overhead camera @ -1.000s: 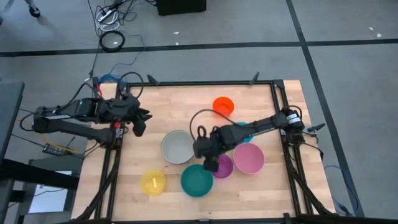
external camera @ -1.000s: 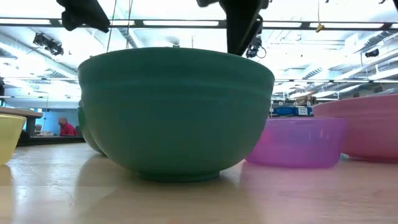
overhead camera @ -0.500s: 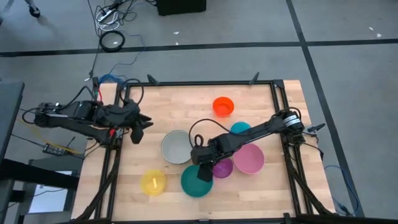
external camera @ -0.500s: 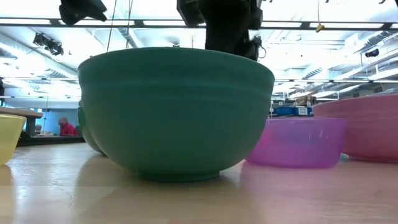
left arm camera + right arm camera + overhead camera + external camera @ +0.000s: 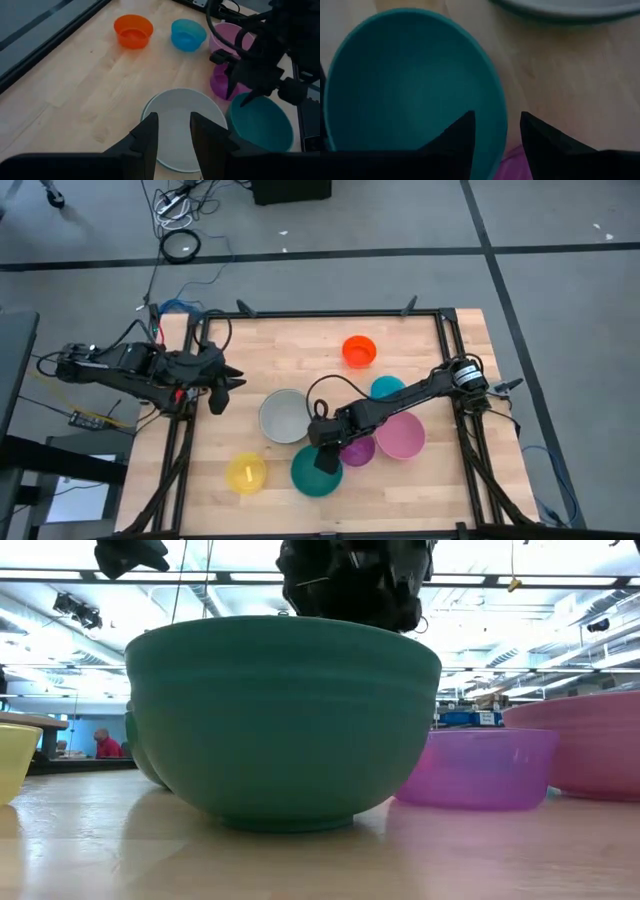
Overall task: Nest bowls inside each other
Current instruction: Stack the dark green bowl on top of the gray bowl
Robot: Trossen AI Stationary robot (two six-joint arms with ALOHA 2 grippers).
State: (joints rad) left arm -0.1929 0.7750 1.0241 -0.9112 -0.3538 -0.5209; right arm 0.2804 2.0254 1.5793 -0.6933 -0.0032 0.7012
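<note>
My right gripper will grab the teal bowl's rim (image 5: 341, 471) next, to put the teal bowl inside the grey-white bowl (image 5: 285, 417).
My right gripper (image 5: 325, 457) hangs open over the teal bowl (image 5: 312, 475), at its far right rim (image 5: 495, 107). In the right wrist view one finger (image 5: 462, 132) stands over the bowl's inside and the other (image 5: 535, 135) outside it. I see no touch. The purple bowl (image 5: 357, 450) sits right beside the teal one, with the pink bowl (image 5: 402, 436) past it. The grey-white bowl (image 5: 285, 417) stands left of centre, the yellow bowl (image 5: 246, 474) near left, the cyan-blue bowl (image 5: 386, 387) and orange bowl (image 5: 358, 351) farther back. My left gripper (image 5: 220, 392) waits open at the table's left.
A black frame (image 5: 440, 320) runs along the table's far, left and right edges. Bare wood lies at the far left (image 5: 270, 350) and along the near edge (image 5: 400, 500). Cables lie on the floor beyond the far edge.
My right gripper has come down and toward the near edge, from above the purple bowl to just over the teal bowl's rim, tipping more steeply downward. It has stayed open. No bowl has moved.
</note>
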